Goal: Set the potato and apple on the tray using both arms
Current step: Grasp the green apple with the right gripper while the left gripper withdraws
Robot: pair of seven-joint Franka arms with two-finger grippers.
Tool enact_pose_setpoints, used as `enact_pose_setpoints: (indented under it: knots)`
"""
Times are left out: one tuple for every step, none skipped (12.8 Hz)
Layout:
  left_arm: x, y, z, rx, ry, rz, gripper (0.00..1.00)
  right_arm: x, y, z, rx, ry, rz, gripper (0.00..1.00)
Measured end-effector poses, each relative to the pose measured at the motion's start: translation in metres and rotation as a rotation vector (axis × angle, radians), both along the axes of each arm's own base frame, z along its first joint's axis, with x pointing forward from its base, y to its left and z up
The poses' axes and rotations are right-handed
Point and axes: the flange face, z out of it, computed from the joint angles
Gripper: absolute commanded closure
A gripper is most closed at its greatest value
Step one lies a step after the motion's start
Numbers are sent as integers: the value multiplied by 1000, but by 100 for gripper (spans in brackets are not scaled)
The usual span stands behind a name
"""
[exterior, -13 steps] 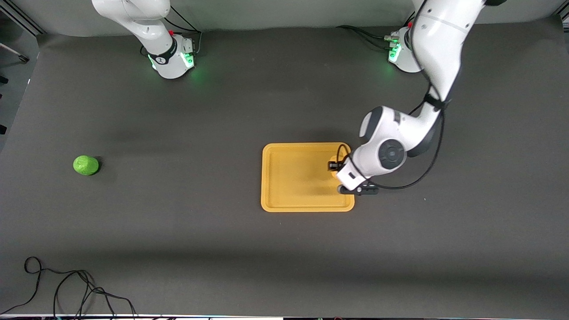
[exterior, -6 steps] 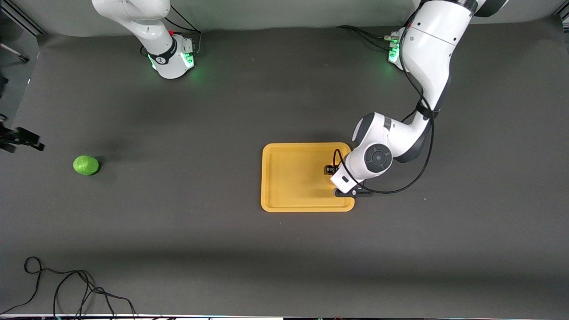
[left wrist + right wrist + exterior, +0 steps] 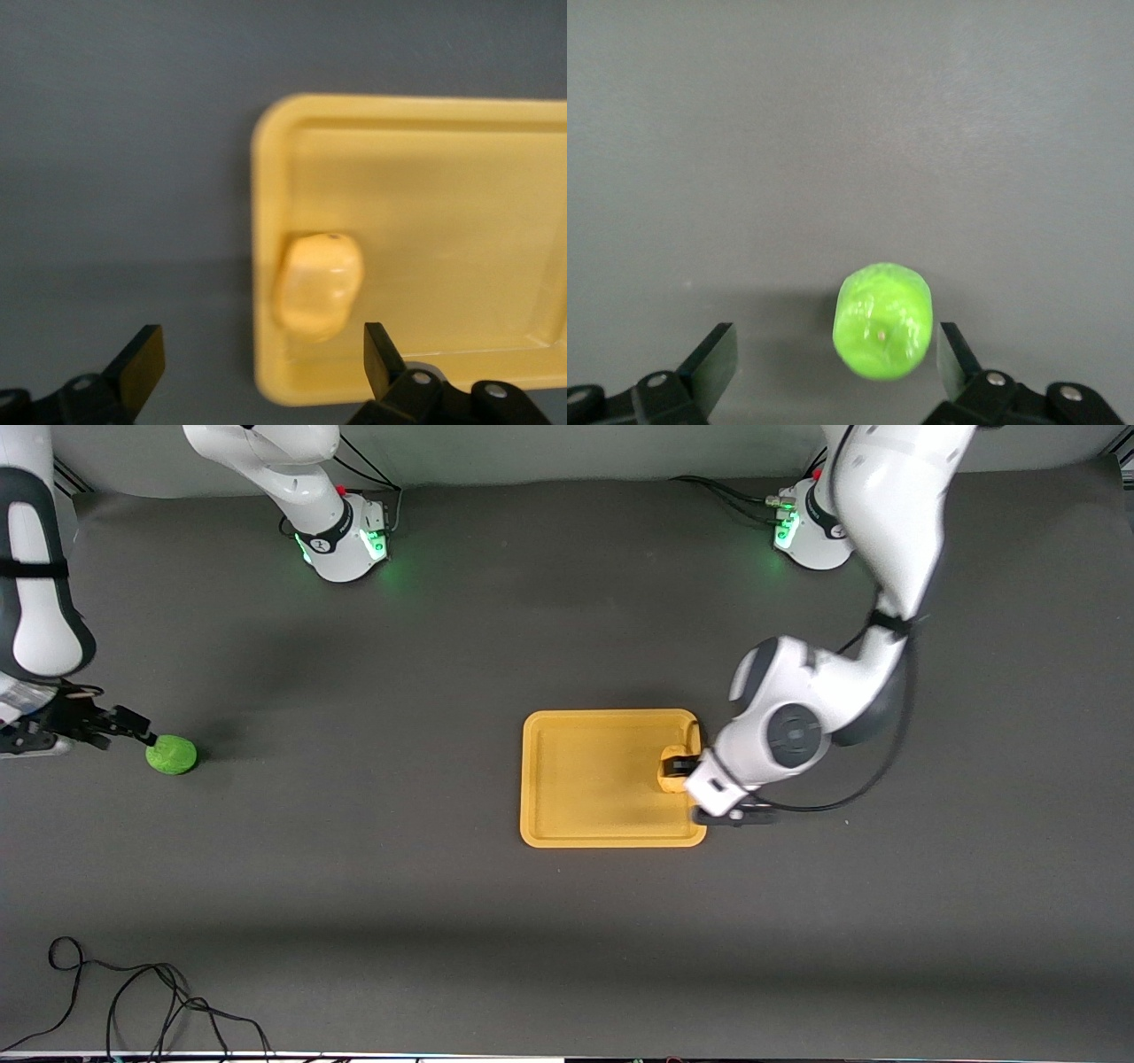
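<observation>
The apple (image 3: 172, 755) needs to go on the tray (image 3: 585, 779) beside the potato. My right gripper should next grab the apple by its round sides to place it there.
The yellow-orange tray (image 3: 585, 779) lies mid-table. The yellow-tan potato (image 3: 671, 767) lies on it, against the rim at the left arm's end; it also shows in the left wrist view (image 3: 319, 285) on the tray (image 3: 443, 204). My left gripper (image 3: 684, 769) (image 3: 261, 354) is open and empty, over that rim, clear of the potato. The green apple (image 3: 172, 755) lies on the mat toward the right arm's end. My right gripper (image 3: 142, 735) (image 3: 835, 350) is open just beside and above the apple (image 3: 883, 320), which sits just ahead of the fingertips, untouched.
A black cable (image 3: 133, 996) coils on the mat near the front camera's corner at the right arm's end. The arms' green-lit bases (image 3: 345, 545) stand along the table's edge farthest from the front camera.
My right arm has swung into view and brought its open gripper down to the apple. My left gripper has drawn back toward the tray's rim, leaving the potato lying on the tray.
</observation>
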Motion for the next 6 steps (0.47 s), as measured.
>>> enact_pose_setpoints:
  knots:
    - [6, 37, 40, 17, -9, -38, 0, -1, -3, -20, 4, -7, 5, 0]
    - [7, 80, 79, 11, -12, -84, 0, -3, -5, -39, 8, -10, 7, 0]
    - [5, 125, 115, -4, -18, -126, 0, -4, -6, -54, 9, -10, 11, 0]
    - [-2, 165, 144, -16, -24, -152, 0, -4, -6, -66, 7, -6, 17, 0]
    - [-9, 194, 166, -10, -36, -162, 0, -2, -7, -74, 4, 5, 22, 1]
    - [-18, 210, 182, 21, -51, -171, 0, 1, -9, -78, -1, 11, 26, 23]
